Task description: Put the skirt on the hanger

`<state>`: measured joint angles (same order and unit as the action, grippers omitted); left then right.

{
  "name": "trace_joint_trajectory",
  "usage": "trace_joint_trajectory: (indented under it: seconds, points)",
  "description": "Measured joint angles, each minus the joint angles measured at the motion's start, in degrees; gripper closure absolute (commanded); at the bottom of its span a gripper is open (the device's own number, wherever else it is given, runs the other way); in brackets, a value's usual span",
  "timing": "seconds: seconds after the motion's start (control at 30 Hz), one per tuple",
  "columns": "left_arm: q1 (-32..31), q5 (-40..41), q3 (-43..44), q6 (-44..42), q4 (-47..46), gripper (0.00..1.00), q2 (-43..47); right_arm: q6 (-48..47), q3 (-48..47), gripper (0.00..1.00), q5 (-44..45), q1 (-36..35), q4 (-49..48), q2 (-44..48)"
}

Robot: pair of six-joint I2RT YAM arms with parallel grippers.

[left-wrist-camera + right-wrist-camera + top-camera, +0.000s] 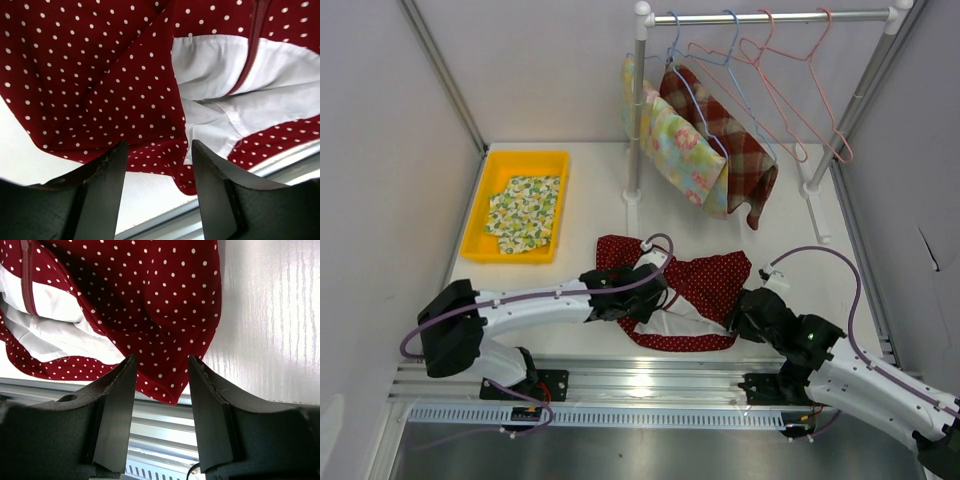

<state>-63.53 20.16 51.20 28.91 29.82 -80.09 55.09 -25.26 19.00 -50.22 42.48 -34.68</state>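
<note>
I need to spread the skirt for hanging. So next I need to grip the skirt's corner (732, 324) (163, 379) beside the white lining with my right gripper, opposite my left gripper.
The skirt (710, 280), dark red with white dots and a white lining, lies crumpled on the white table between my two arms. My left gripper (650, 290) is at its left part. In the left wrist view the skirt (90, 75) fills the top, and the left gripper (159, 145) is open, a hem fold hanging between its fingertips. My right gripper (745, 305) is at the skirt's right corner. In the right wrist view that gripper (162, 359) is open around a corner of the skirt (150, 300). An empty pink hanger (800, 90) hangs on the rail (770, 17).
Another empty pink hanger (735, 80) hangs beside it. Two other hangers carry a floral cloth (685, 150) and a plaid cloth (735, 150). A yellow tray (478, 215) at the left holds a folded floral cloth (525, 212). The metal rail (160, 425) runs along the table's near edge.
</note>
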Motion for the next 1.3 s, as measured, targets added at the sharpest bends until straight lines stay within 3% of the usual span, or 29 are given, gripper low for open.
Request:
trace_joint_trajectory:
  seconds: [0.33, 0.7, 1.03, 1.2, 1.3]
  points:
    - [-2.2, 4.6, 4.2, -4.0, 3.2, 0.4, -8.6, 3.2, 0.2, 0.43, 2.7, -3.4, 1.1, -1.0]
    - [-3.3, 6.4, 5.6, -5.0, 4.6, 0.41, -11.0, 6.0, 0.7, 0.34, 5.2, -7.8, 2.0, -4.4]
    - [-3.3, 9.3, 5.4, -4.3, 6.3, 0.87, -10.9, 8.4, 0.3, 0.32, 8.7, -13.5, 3.7, -0.7]
    - [-3.3, 9.7, 4.7, -3.9, 6.8, 1.0, -10.8, 10.0, 0.3, 0.3, 10.3, -18.7, 3.9, -1.7]
    - [-3.3, 9.7, 4.6, -3.9, 6.8, 1.0, -10.8, 11.4, 0.3, 0.35, 10.8, -20.7, 4.0, -4.4]
